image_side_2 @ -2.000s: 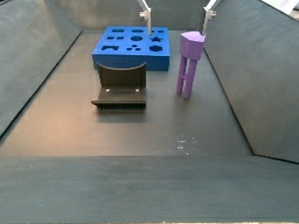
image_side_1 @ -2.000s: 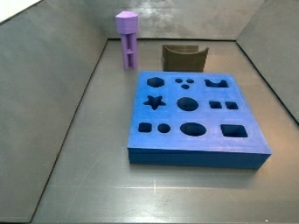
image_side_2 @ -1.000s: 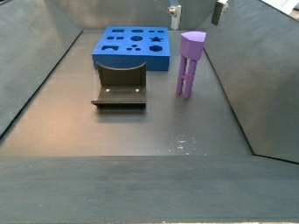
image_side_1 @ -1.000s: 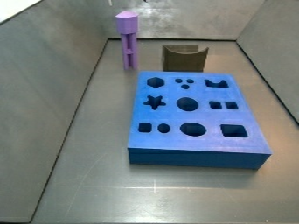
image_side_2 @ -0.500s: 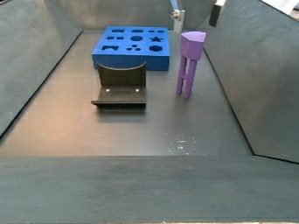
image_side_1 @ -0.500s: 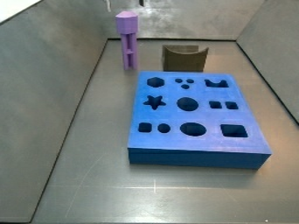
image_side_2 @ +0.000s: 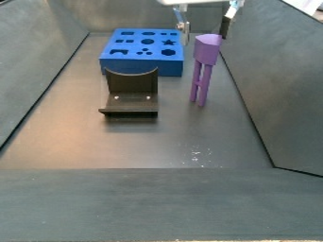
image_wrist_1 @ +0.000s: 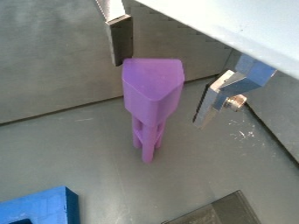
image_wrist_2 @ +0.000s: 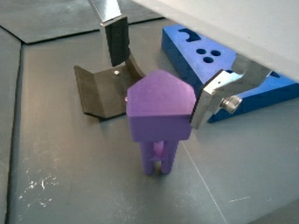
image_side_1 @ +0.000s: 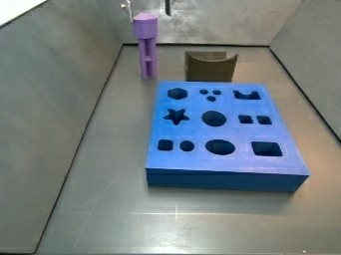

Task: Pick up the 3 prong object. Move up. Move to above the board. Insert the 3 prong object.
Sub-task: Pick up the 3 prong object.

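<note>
The gripper picks up the 3 prong object by its blocky head (image_side_1: 146,25) next. That leaves the object's prongs free to enter the board (image_side_1: 220,129).
The 3 prong object (image_side_2: 203,68) is a light-purple piece standing upright on its prongs on the grey floor, and it shows in both side views (image_side_1: 146,45). Its blocky head shows near the middle of both wrist views (image_wrist_1: 152,83) (image_wrist_2: 160,105). My gripper (image_side_2: 205,26) is open right over the head, also seen at the top edge of a side view (image_side_1: 147,8). One finger stands on each side of the head (image_wrist_1: 121,39) (image_wrist_2: 216,96) with a gap on both sides, touching nothing. The blue board (image_side_1: 220,129) with its cut-outs lies flat a short way off (image_side_2: 142,49) (image_wrist_2: 222,61).
The brown notched fixture (image_side_2: 128,95) stands on the floor right beside the board, next to the purple piece (image_side_1: 209,66) (image_wrist_2: 100,92). Sloping grey walls close in the floor on the sides (image_side_2: 38,76).
My gripper has come over the purple piece and moved lower, so its open fingers now flank the head. The piece, board and fixture have not moved.
</note>
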